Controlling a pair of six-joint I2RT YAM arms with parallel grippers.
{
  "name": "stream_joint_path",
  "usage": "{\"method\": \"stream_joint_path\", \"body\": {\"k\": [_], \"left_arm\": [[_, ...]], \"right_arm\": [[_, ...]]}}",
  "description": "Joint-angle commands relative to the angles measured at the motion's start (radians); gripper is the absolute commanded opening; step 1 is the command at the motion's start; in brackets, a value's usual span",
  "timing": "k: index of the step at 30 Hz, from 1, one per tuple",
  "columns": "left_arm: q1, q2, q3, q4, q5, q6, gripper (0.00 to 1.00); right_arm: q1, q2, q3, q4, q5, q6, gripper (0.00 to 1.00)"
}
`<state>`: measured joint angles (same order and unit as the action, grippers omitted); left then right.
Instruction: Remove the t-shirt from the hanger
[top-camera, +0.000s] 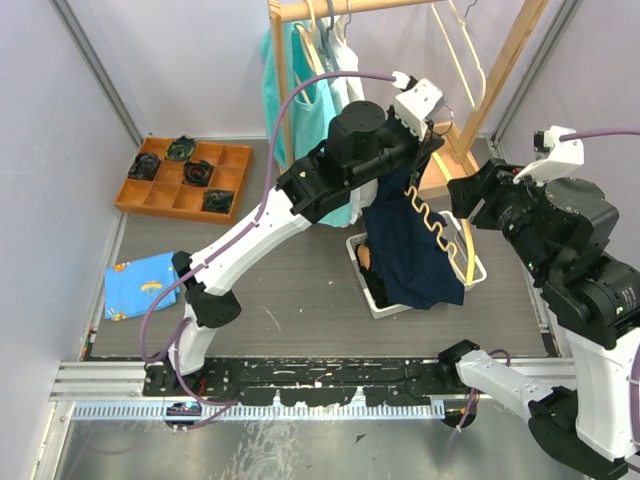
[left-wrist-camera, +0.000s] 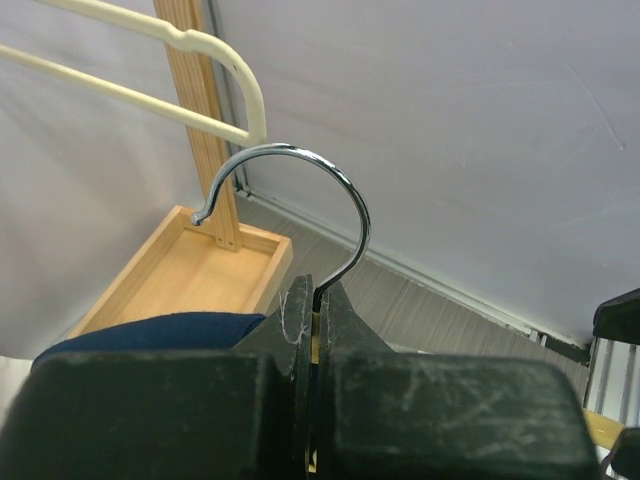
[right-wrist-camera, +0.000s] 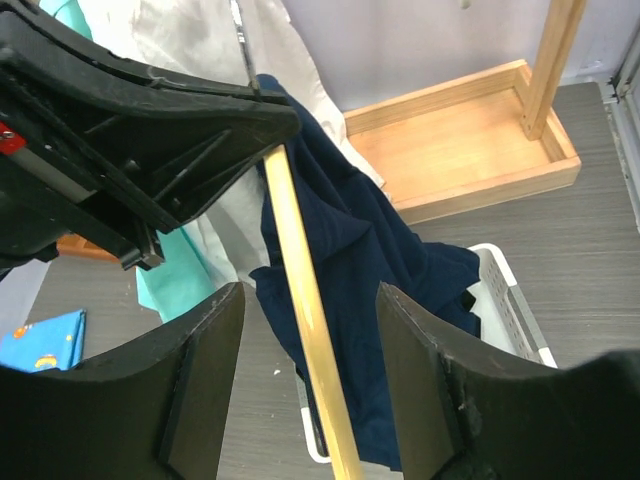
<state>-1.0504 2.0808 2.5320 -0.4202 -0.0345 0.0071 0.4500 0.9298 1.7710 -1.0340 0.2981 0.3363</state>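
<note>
I should grab the hanger with my right gripper by its bare yellow arm, free of the t-shirt (top-camera: 410, 250) and hook, so my left gripper can take the t-shirt off.
A navy t-shirt (top-camera: 410, 250) hangs from a yellow hanger (top-camera: 440, 228) over a white basket (top-camera: 474, 270). My left gripper (top-camera: 430, 138) is shut on the neck of the hanger's metal hook (left-wrist-camera: 335, 195) and holds it up in the air; the navy cloth (left-wrist-camera: 150, 330) shows just below the fingers. My right gripper (right-wrist-camera: 310, 298) is open. The bare yellow hanger arm (right-wrist-camera: 300, 300) runs between its fingers without touching them, and the t-shirt (right-wrist-camera: 390, 270) hangs just behind. In the top view the right gripper (top-camera: 468, 200) is just right of the shirt.
A wooden clothes rack (top-camera: 500, 70) with a tray base (right-wrist-camera: 470, 140) stands at the back, holding teal and white garments (top-camera: 300, 90) and empty cream hangers (left-wrist-camera: 150, 100). An orange compartment tray (top-camera: 185, 180) and a blue cloth (top-camera: 140, 285) lie at the left.
</note>
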Motion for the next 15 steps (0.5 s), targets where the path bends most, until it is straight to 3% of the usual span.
{"method": "stream_joint_path", "body": {"k": [1, 15], "left_arm": [[-0.008, 0.008, 0.007, 0.021, -0.007, 0.023, 0.00], [-0.011, 0.008, 0.028, 0.008, 0.018, 0.025, 0.00]], "right_arm": [[0.005, -0.006, 0.032, 0.012, -0.054, -0.028, 0.62], [0.004, 0.049, 0.014, -0.093, -0.115, -0.018, 0.65]]}}
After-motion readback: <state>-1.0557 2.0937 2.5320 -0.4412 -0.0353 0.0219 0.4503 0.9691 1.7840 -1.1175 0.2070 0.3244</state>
